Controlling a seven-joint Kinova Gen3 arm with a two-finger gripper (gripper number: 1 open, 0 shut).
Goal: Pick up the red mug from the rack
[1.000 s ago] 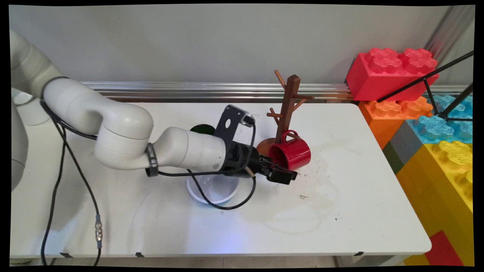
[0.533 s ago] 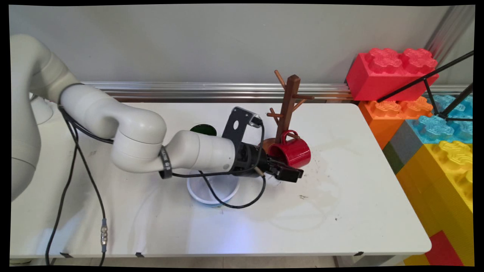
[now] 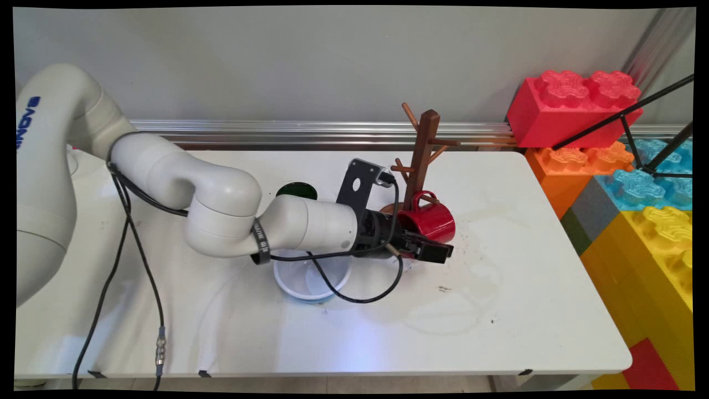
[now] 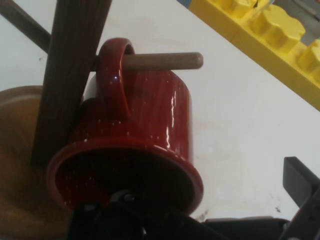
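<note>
The red mug needs to come off the wooden mug tree (image 4: 67, 60), so my gripper will grab the mug by its rim (image 4: 192, 172) next.
A red mug (image 3: 431, 220) hangs by its handle on a low peg (image 4: 165, 61) of the brown wooden mug tree (image 3: 422, 148), its mouth turned toward my hand. My gripper (image 3: 426, 246) is open and reaches in level from the left, right at the mug's rim. In the hand view the red mug (image 4: 147, 120) fills the middle. One finger (image 4: 297, 182) shows outside its wall on the right, while dark linkage sits at the mouth below. The tree's post (image 4: 70, 75) and round base (image 4: 15, 160) stand to the left.
A white bowl (image 3: 310, 280) lies under my forearm, and a dark green round object (image 3: 297, 190) sits behind it. Big toy bricks, red (image 3: 570, 105) and yellow (image 3: 659, 249), are stacked past the table's right edge. A black tripod leg (image 3: 626, 113) crosses them.
My arm has pushed to the right, bringing the gripper, already at the mug's rim, further along the mug. The mug and tree have stayed in place.
</note>
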